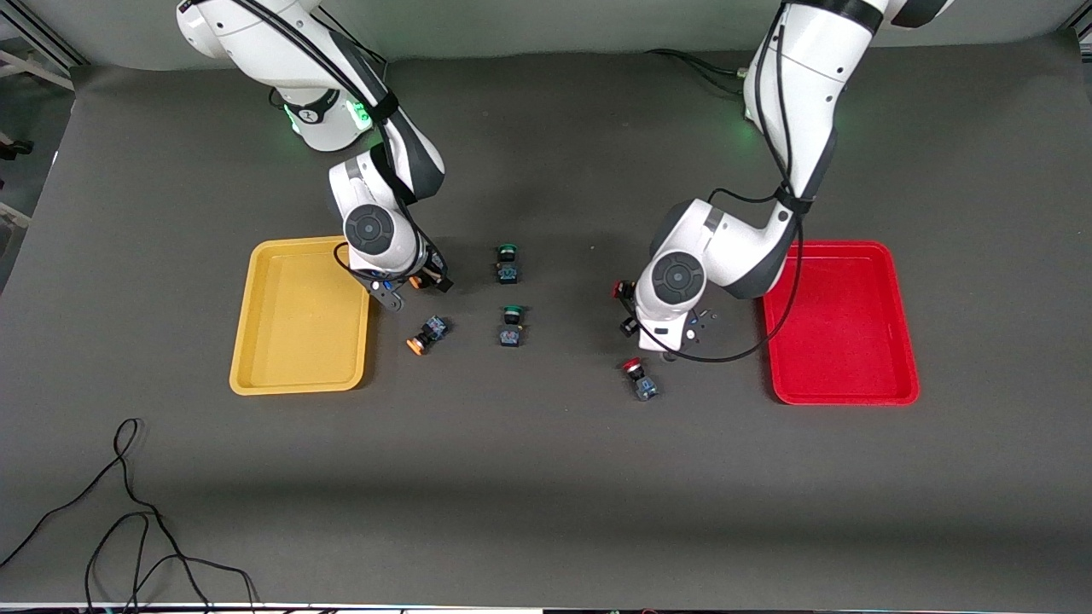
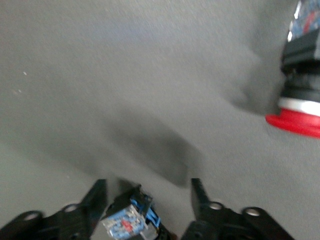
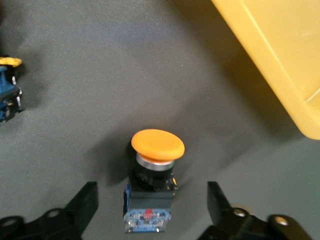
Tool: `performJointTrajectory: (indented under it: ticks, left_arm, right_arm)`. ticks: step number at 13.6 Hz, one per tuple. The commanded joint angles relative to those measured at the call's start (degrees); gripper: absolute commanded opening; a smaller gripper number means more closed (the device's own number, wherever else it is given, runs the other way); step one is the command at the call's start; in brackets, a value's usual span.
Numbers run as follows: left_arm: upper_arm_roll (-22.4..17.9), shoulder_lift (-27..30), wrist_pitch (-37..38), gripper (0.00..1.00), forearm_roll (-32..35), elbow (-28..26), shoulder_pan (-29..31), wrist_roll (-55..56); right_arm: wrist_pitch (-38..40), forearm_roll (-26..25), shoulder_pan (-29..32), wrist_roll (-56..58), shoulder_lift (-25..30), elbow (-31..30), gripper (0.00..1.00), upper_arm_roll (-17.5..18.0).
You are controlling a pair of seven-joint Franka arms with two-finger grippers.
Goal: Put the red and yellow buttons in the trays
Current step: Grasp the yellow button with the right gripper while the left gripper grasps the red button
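Observation:
The yellow button will be grabbed next by its black body (image 3: 151, 191) with my right gripper. It will then be placed in the yellow tray.
My right gripper (image 1: 417, 287) is low beside the yellow tray (image 1: 243, 341), open around a yellow-capped button (image 1: 415, 281). In the right wrist view that button (image 3: 156, 150) lies on the mat between the fingers (image 3: 87, 200) with gaps on both sides. A second yellow button (image 1: 426, 333) lies nearer the front camera. My left gripper (image 1: 627, 309) is low near the red tray (image 1: 904, 341), open around a red-capped button (image 1: 617, 290). In the left wrist view only that button's blue body (image 2: 131, 220) shows, tilted between the fingers (image 2: 200, 197). A second red button (image 1: 638, 378) lies nearer the camera.
Two green-capped buttons (image 1: 508, 263) (image 1: 512, 326) stand on the dark mat between the two arms. Both trays hold nothing. A black cable (image 1: 128, 512) lies near the mat's front edge at the right arm's end.

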State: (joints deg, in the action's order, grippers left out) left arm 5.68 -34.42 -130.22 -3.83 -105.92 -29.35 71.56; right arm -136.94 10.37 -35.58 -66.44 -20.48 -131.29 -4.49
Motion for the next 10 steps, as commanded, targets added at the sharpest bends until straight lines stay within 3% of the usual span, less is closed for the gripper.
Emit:
performJointTrajectory:
  ticks: [1,2,3,4,5,9,10]
  left_arm:
    - [-0.5,0.0,0.5,0.00,-0.1,0.6,-1.2,1.3]
    - [-0.1,0.1,0.8,0.00,-0.1,0.6,-1.2,1.4]
    - [-0.1,0.4,1.4,0.00,-0.1,0.8,-1.2,1.2]
    - [-0.1,1.3,1.6,0.00,0.0,0.9,-0.8,0.7]
    - [-0.3,2.4,3.5,0.00,0.5,1.2,-0.4,0.4]
    - [-0.2,4.8,21.0,0.00,0.0,9.7,5.3,-7.0]
    - [-0.1,4.8,21.9,0.55,-0.6,10.1,5.7,-7.1]
  right_arm:
    - [-1.3,1.3,-0.5,-0.7,-0.2,-0.3,0.51,-0.2]
    - [-1.3,1.3,-0.9,-0.8,-0.2,-0.3,0.23,-0.1]
    - [-1.3,1.3,-1.1,-0.8,-0.2,-0.3,0.06,-0.1]
    - [-1.2,1.3,-1.1,-0.9,-0.2,-0.2,0.00,-0.2]
    - [-1.1,1.3,-1.0,-1.0,-0.1,-0.2,0.00,-0.2]
    - [2.7,1.3,-1.0,-1.0,2.7,0.3,0.00,-0.4]
    - [5.9,1.3,-0.8,-0.3,5.0,0.9,0.00,-0.9]
